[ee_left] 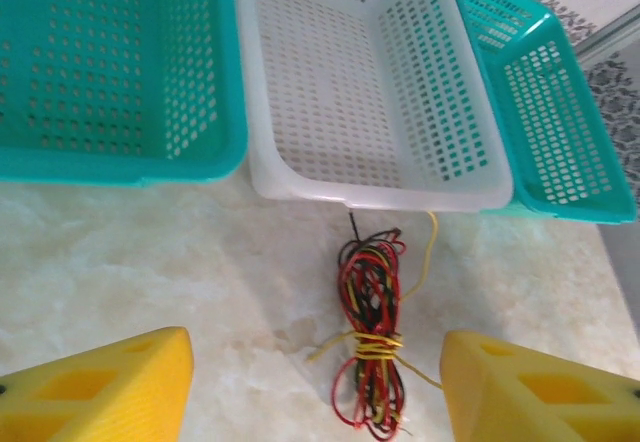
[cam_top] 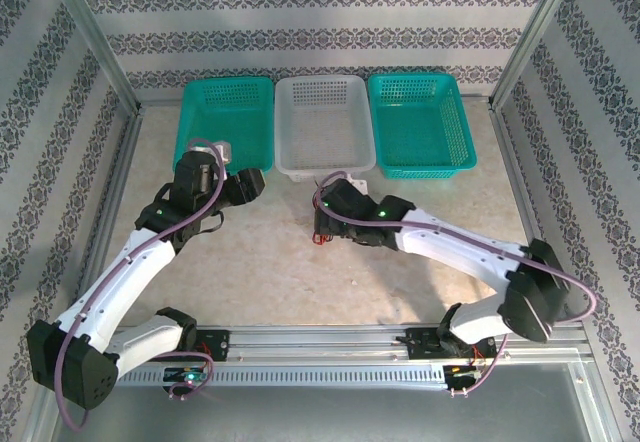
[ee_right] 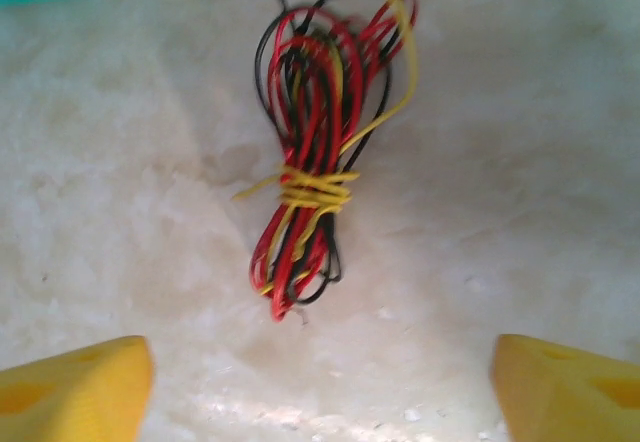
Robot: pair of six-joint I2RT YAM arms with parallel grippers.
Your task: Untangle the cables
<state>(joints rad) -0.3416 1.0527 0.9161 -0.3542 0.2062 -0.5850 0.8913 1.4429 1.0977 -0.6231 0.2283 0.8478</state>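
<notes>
Next, my right gripper grabs the cables' bound middle. That leaves the loops and loose yellow end free for untangling.
The cables (ee_left: 370,347) are one bundle of thin red, black and yellow wire, bound round the middle by turns of yellow wire. The bundle lies on the table just in front of the white basket (ee_left: 300,177). My left gripper (ee_left: 315,392) is open, and its yellow fingers (ee_left: 100,392) are high above the table, off to the left of the bundle, without touching it. My right gripper (ee_right: 320,392) is also open and holds nothing; the cables (ee_right: 315,152) lie ahead of its fingertips. From above, the right gripper (cam_top: 322,220) hangs over the cables (cam_top: 319,238), with the left gripper (cam_top: 255,184) to their left.
Three baskets stand in a row at the back: a teal one (cam_top: 225,117), the white one (cam_top: 322,127) and another teal one (cam_top: 420,122). A loose yellow wire end (ee_left: 432,237) runs up to the white basket's front wall. Metal frame rails (cam_top: 320,340) edge the table.
</notes>
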